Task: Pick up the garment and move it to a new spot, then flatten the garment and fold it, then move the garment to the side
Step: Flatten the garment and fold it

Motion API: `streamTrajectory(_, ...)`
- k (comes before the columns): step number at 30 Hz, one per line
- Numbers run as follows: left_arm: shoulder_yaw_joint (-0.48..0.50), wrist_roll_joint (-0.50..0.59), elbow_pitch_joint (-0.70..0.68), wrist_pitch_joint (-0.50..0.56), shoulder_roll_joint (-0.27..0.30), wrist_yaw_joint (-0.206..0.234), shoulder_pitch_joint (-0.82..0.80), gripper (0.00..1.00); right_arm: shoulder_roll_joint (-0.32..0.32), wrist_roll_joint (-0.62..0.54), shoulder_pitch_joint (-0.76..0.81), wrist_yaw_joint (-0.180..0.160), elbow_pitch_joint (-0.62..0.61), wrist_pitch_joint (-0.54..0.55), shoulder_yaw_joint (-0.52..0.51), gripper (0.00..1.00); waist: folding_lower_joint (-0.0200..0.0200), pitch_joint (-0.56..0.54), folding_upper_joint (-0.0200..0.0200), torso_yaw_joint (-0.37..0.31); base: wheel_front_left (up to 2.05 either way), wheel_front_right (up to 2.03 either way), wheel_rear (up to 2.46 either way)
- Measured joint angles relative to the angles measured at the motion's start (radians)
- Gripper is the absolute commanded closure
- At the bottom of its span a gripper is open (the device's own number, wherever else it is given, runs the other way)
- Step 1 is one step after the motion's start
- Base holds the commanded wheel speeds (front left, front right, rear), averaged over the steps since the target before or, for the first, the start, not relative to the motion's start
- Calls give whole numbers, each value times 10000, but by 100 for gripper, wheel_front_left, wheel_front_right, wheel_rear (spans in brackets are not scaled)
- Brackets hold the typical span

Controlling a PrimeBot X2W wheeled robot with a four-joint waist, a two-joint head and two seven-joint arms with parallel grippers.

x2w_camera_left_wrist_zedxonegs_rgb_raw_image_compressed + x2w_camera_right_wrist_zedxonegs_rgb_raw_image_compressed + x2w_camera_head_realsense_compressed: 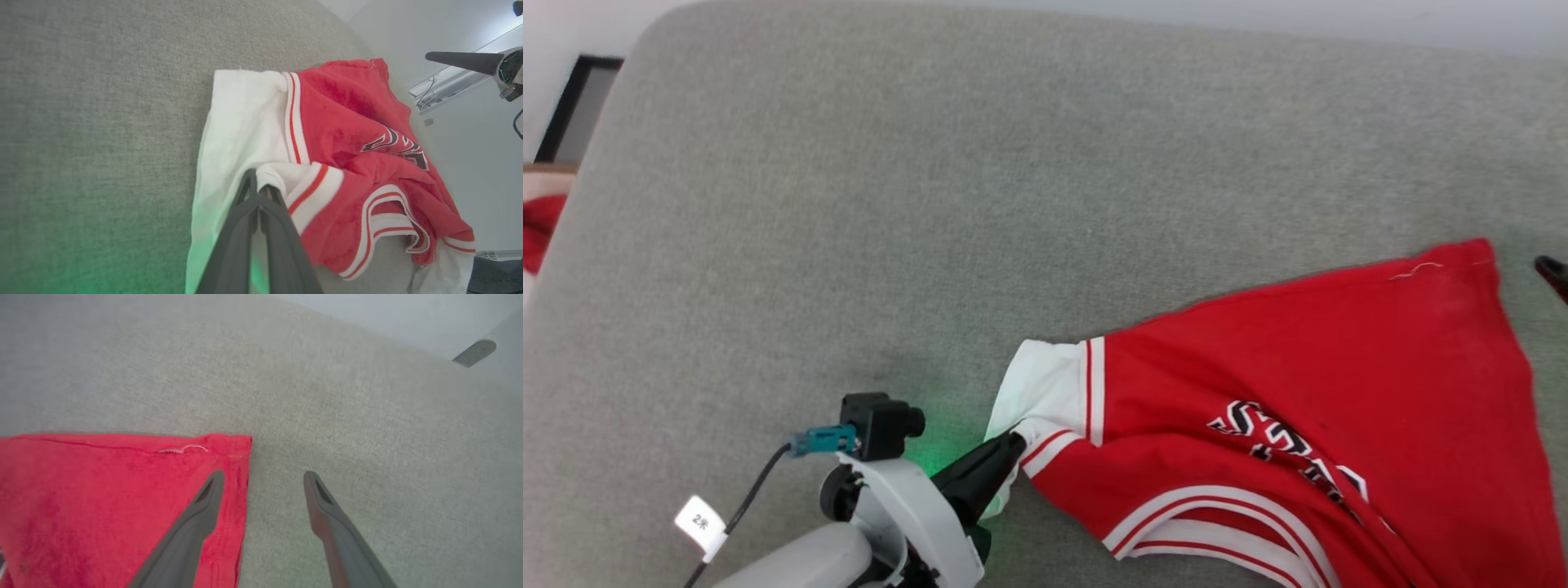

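The robot's right gripper should help fold the jersey lengthwise, one side over the other, so it should pick up the red hem by its corner [1475, 256] [239, 448].
The garment [1307, 359], a red jersey T-shirt with white sleeves, stripe trim and black lettering, lies rumpled on the grey cushion [931, 204] at the lower right of the head view. My left gripper [1013, 445] is shut on the white sleeve's edge [261, 179]. In the left wrist view the garment [347, 122] spreads away from the pinched sleeve. My right gripper [263, 477] hangs open above the garment's red hem corner [229, 457], one finger over the cloth and one over bare cushion. A dark tip of it [1553, 273] shows at the head view's right edge.
The cushion's rounded back edge runs along the top of the head view, with a pale wall behind. A dark frame [572, 106] and a red object [539, 229] sit past the cushion's left edge. Bare cushion stretches to the left and behind the garment.
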Motion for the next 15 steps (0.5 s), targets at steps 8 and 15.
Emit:
streamTrajectory(8,-48,222,255,-8,-410,-148,-329,100,65,-23,-1233,0,2337,376,2038,0,0,639,0,450,0,0,0)
streamTrajectory(15,136,182,451,-104,-583,-251,-382,100,-345,694,-1714,6,2941,35,2713,100,0,876,0,738,0,0,0)
